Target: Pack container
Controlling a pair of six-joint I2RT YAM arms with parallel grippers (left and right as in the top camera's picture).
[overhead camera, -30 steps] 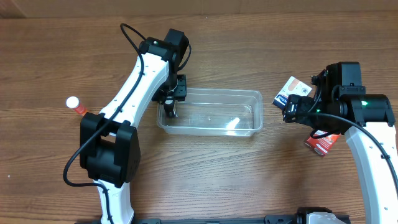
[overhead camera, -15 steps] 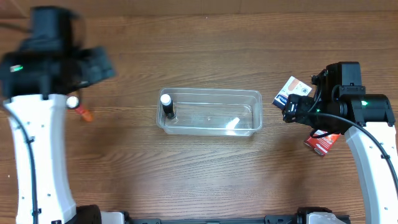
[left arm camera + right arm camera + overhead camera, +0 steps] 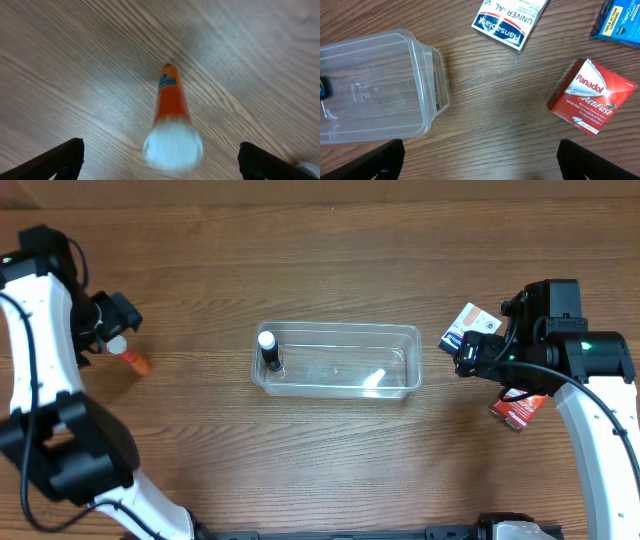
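My left gripper lowers first and then closes on the orange tube, since the tube's white cap is centred but still below the fingers.
The clear container (image 3: 340, 328) lies mid-table, with a dark bottle with a white cap (image 3: 268, 348) standing at its left end and only a glint of light (image 3: 374, 378) at its right. An orange tube with a white cap (image 3: 130, 355) stands at the far left. My left gripper (image 3: 112, 330) hovers over it, open. In the left wrist view the blurred cap (image 3: 173, 146) sits between the spread fingers of the left gripper (image 3: 160, 162), untouched. My right gripper (image 3: 470, 356) is open above bare wood right of the container's wall (image 3: 437, 85), and nothing sits between its fingers (image 3: 480, 162).
Near the right gripper lie a white Hansaplast box (image 3: 507, 20), a red Panadol box (image 3: 592, 95) and a blue box (image 3: 620, 22). In the overhead view the red box (image 3: 518, 412) sits partly under the right arm.
The left gripper let go of the dark bottle, leaving it standing in the container, and the arm swung far left over the orange tube. The right arm has not moved.
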